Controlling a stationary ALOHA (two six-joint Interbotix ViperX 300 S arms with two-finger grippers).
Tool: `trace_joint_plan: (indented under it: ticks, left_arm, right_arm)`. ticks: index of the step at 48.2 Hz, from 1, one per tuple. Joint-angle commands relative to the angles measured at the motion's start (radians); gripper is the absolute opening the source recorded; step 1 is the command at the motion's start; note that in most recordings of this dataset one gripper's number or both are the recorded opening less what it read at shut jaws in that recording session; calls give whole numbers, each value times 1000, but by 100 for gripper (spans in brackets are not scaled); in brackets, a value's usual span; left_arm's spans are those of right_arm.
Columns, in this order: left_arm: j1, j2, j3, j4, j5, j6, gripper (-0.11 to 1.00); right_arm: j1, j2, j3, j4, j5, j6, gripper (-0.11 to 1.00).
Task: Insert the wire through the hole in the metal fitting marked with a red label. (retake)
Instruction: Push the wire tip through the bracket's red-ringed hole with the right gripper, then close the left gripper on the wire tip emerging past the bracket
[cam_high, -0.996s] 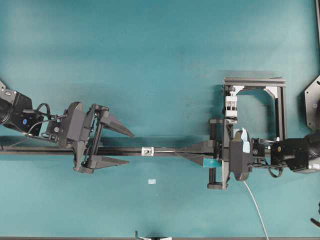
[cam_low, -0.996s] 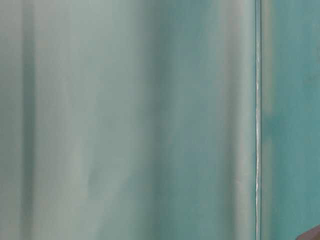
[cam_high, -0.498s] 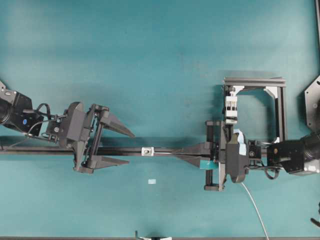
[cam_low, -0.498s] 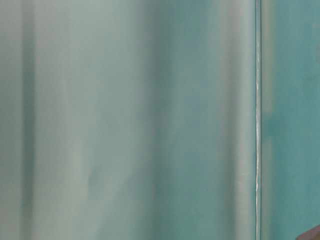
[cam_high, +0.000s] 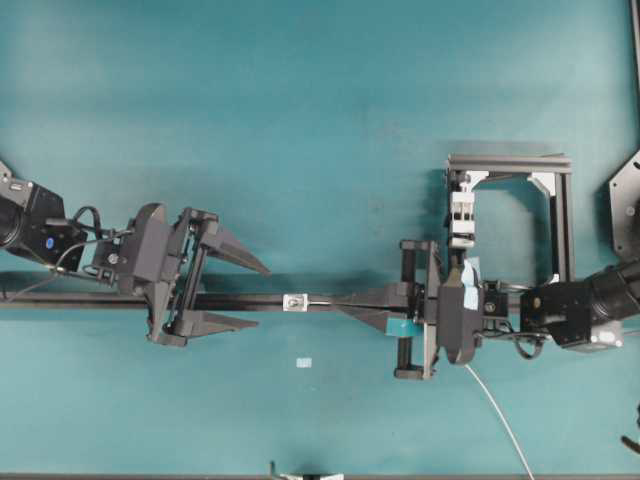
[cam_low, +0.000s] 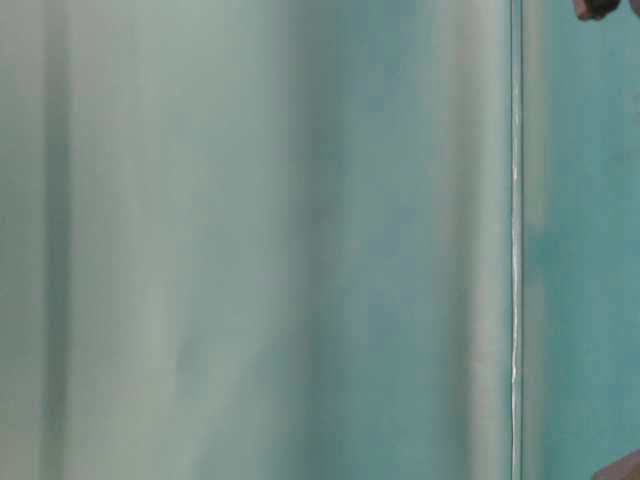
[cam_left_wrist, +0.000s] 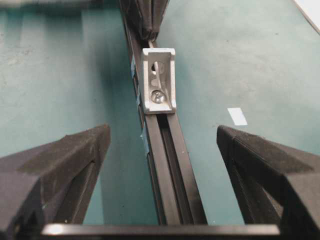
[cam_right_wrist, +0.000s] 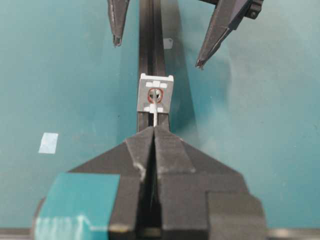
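Note:
The wire needs to be pulled through the fitting, so my left gripper needs to grab the wire by its tip that pokes out of the hole (cam_left_wrist: 157, 72).
The metal fitting (cam_high: 294, 301) sits on the black rail (cam_high: 90, 300). In the right wrist view it (cam_right_wrist: 156, 94) shows a red ring round its hole. My right gripper (cam_high: 335, 304) is shut on the wire (cam_right_wrist: 155, 117), just right of the fitting; the short free end reaches through the ringed hole. The rest of the wire (cam_high: 500, 420) trails behind the right wrist. My left gripper (cam_high: 260, 297) is open, its jaws either side of the rail, just left of the fitting (cam_left_wrist: 159, 80). Its fingers (cam_left_wrist: 65, 160) hold nothing.
A black frame (cam_high: 510, 163) with a white clamp block (cam_high: 462, 212) stands behind the right wrist. A small pale tag (cam_high: 304, 363) lies on the teal mat in front of the rail. The table-level view shows mostly blurred teal surface, with bits of dark gripper fingertips at its right edge.
My right gripper has moved left along the rail with the wire, pushing the wire's end through the hole in the fitting. The left arm has not moved.

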Motion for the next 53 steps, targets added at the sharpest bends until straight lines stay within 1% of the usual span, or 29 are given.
trace_joint_plan:
  ticks: [1, 17, 37, 53]
  left_arm:
    - [0, -17, -11, -2, -9, -2, 56]
    - [0, -17, -11, -2, -9, -2, 56]
    - [0, -18, -11, -2, -8, -2, 56]
    - [8, -17, -29, -3, -2, -2, 56]
  right_arm:
    - [-8, -11, -21, 2, -11, -2, 2]
    - [-23, 9, -63, 0, -9, -37, 2]
    - [-34, 15, -77, 0, -6, -38, 2]
    - [-34, 17, -77, 0, -6, -38, 2]
